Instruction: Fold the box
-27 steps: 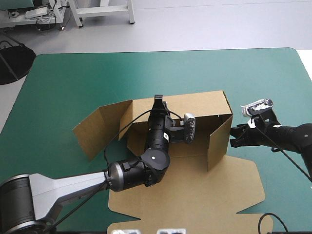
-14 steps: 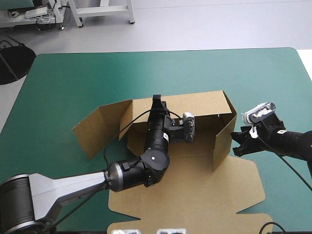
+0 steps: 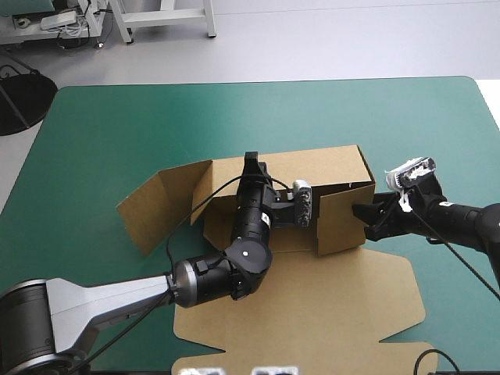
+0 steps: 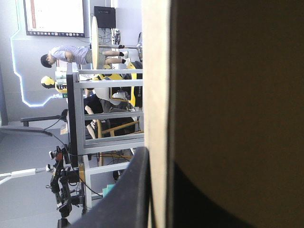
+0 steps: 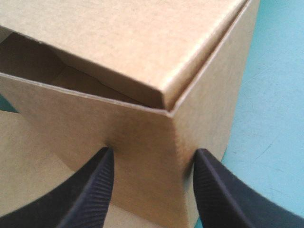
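The robot's right hand will next grab the box by its side (image 5: pixel 211 109) beside the folded flap (image 5: pixel 104 123), so that the box can be folded into shape.
The brown box (image 3: pixel 293 166) lies mid-table with its back wall raised and its lid panel (image 3: pixel 312 305) flat toward the front. My left gripper (image 3: pixel 251 164) sits at the top of the back wall. In the left wrist view it (image 4: pixel 159 159) is shut on the wall's edge (image 4: pixel 156 71), with a black finger (image 4: pixel 135 190) showing on each side of it. The right side flap (image 3: pixel 340 219) stands folded across the front. My right gripper (image 3: pixel 361 212) presses against it from the right. In the right wrist view it (image 5: pixel 153 156) is open, both fingertips touching the wall (image 5: pixel 142 137) near the corner.
A left side flap (image 3: pixel 156 207) stands splayed outward at an angle. The teal-green cover (image 3: pixel 117 125) shows bare beyond the box and to its left. The flat lid reaches almost to the table's front edge.
The right side flap has swung inward from pointing forward to lying across the front. My right gripper moved left with it, pushing. The left arm has stayed put.
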Motion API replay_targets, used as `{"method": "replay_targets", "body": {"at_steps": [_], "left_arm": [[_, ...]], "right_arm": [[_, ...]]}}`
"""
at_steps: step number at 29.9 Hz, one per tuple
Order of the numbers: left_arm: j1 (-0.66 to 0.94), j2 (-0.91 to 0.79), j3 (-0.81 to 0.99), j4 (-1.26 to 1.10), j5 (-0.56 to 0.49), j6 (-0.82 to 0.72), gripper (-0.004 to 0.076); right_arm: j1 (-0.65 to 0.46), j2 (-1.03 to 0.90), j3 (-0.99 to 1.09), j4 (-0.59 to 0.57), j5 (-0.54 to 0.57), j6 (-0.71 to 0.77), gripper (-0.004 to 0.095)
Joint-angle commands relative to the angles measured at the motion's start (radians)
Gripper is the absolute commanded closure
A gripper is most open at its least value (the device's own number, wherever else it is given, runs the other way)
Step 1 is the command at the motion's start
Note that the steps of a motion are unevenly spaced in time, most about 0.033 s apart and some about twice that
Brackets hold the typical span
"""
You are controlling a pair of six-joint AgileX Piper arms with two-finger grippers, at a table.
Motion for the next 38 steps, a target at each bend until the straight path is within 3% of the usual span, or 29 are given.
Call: {"method": "replay_targets", "body": {"at_steps": [1,9,14,19,31,33,38], "left_arm": [[-0.008,-0.031,-0.006,-0.050,-0.020,-0.023,0.0732],[-0.008,-0.031,-0.006,-0.034,-0.022,-0.025,0.0732],[-0.008,-0.031,-0.006,-0.005,-0.029,-0.030,0.0732],[-0.008,-0.031,-0.006,-0.003,-0.032,-0.030,0.0732],[-0.008,-0.028,-0.006,0.033,0.039,-0.030,0.0727],[-0.008,-0.028,-0.006,0.049,0.039,-0.030,0.0696],[-0.008,-0.028,-0.006,0.118,0.045,-0.030,0.0523]], "right_arm": [[-0.002,0.016,-0.025,0.070,-0.041,-0.029,0.0425],[-0.002,0.120,-0.025,0.093,-0.065,-0.073,0.0468],[-0.002,0.179,-0.025,0.206,-0.067,-0.156,0.0700],[-0.002,0.204,-0.025,0.204,-0.068,-0.158,0.0925],[-0.002,0.205,-0.025,0.192,-0.046,-0.165,0.0915],[-0.002,0.205,-0.025,0.192,-0.042,-0.151,0.0915],[-0.002,0.205,-0.025,0.187,-0.041,-0.132,0.0915]]}}
